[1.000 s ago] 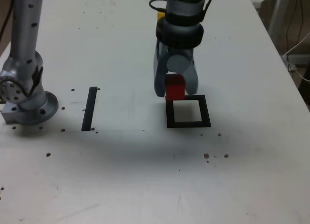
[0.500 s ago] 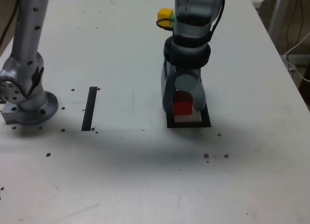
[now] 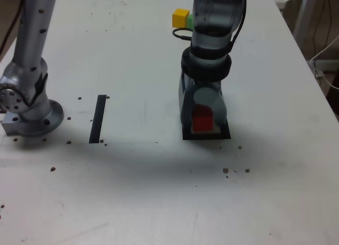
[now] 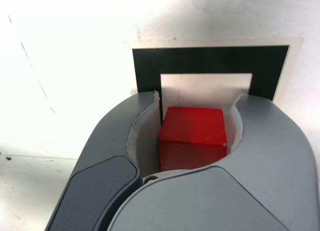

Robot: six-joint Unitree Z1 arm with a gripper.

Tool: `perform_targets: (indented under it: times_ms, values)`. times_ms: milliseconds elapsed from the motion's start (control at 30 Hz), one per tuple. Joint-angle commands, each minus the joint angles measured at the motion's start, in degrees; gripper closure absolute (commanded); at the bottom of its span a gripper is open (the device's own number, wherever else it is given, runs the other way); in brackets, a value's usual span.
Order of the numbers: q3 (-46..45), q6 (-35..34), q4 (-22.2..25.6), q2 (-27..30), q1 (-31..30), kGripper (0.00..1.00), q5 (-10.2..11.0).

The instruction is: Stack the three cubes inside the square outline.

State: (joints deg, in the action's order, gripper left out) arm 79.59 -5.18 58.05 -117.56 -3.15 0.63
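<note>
My gripper opens now, since the red cube (image 3: 202, 119) sits low inside the square outline (image 3: 225, 133) and the cube would rest in place.
My gripper (image 3: 203, 123) is shut on the red cube (image 3: 202, 119), with a grey finger against each side of the cube (image 4: 192, 133). It holds the cube low over the white centre of the square outline (image 3: 225, 133); whether the cube touches the surface I cannot tell. In the wrist view the outline (image 4: 210, 58) shows just beyond the cube. The yellow cube (image 3: 180, 17) sits at the far edge of the table, and the green cube (image 3: 189, 22) peeks out beside it, mostly hidden behind my arm.
The arm's grey base (image 3: 29, 115) stands at the exterior view's left. A narrow black strip (image 3: 98, 119) lies between the base and the outline. Small dark specks dot the white table (image 3: 159, 192).
The gripper has carried the red cube from the outline's far edge toward the camera and down, until it is over the white centre. The jaws stayed shut on it.
</note>
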Motion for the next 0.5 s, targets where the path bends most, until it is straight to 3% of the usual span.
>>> perform_targets:
  times_ms: [0, 100, 167, 467]
  values:
    - [-0.6, -0.1, -0.8, -0.4, 0.2, 0.41, 0.0]
    - [-1.1, 0.0, -1.4, -0.4, 0.3, 0.14, -0.1]
    - [-1.5, 0.0, -1.8, -0.4, 0.4, 0.04, -0.1]
    - [-1.9, 0.0, -2.4, 0.3, 0.5, 0.01, 0.2]
